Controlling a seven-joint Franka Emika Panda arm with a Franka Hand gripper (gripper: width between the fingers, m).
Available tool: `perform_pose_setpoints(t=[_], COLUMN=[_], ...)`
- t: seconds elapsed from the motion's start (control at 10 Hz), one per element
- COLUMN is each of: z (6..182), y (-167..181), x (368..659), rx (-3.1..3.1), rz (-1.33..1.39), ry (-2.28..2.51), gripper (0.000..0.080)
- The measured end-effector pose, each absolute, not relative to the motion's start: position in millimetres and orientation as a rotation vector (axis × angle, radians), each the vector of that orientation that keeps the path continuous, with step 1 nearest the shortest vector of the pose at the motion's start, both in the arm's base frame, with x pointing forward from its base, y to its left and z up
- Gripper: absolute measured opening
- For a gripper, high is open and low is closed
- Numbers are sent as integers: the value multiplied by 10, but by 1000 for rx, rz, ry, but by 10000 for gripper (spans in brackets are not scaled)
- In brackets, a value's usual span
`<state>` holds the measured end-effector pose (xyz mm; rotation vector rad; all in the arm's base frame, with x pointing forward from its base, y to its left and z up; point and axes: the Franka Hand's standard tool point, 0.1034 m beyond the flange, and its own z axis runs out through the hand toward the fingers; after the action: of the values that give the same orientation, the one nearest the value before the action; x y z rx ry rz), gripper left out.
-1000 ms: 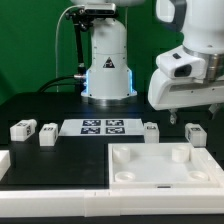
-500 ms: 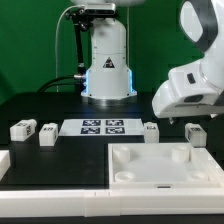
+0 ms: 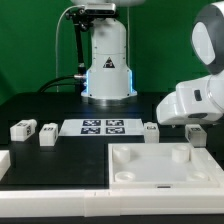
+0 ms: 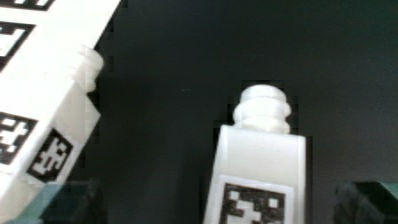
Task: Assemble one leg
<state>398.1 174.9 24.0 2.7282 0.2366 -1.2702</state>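
My gripper is to grab the white leg's tagged body [image 3: 196,136] [image 4: 254,198] next, so that the leg's ribbed peg end stays free for the tray's corner hole.
Several white legs lie on the black table in the exterior view: two at the left [image 3: 22,129] [image 3: 47,134], one by the marker board [image 3: 150,132] and one at the right [image 3: 197,133]. My gripper [image 3: 193,124] hangs just above the right leg, and the hand hides its fingers. In the wrist view this leg [image 4: 263,165] lies lengthwise between my two dark fingertips [image 4: 68,205]. Its tag faces up and its ribbed peg end points away. The gripper [image 4: 222,208] is open, with gaps on both sides of the leg.
The large white tray [image 3: 125,180] with corner holes lies at the front, and another tagged leg lies beside the right leg. The marker board [image 3: 104,126] lies mid-table. The robot base [image 3: 107,60] stands behind. A white block [image 3: 3,160] sits at the exterior view's left edge.
The hand has moved down and toward the exterior view's right, from above the table to just over the rightmost leg. No part has moved.
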Motion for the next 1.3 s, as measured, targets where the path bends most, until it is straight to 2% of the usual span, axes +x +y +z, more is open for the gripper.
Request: perform_pose_setpoints(t=[0.2, 0.6, 0.7, 0.8, 0.9, 1.0, 1.3], z=[136, 79, 79, 78, 77, 77, 77], y=[1778, 1828, 1828, 1825, 1825, 1827, 1829], x=[3948, 3918, 3918, 3917, 3916, 3915, 3914], rx=[2734, 2740, 2740, 2740, 2740, 2740, 2740], rz=[-1264, -1249, -1249, -1250, -1250, -1250, -1250], ry=[242, 258, 260, 262, 262, 263, 263], gripper=[649, 649, 486, 486, 347, 284, 284])
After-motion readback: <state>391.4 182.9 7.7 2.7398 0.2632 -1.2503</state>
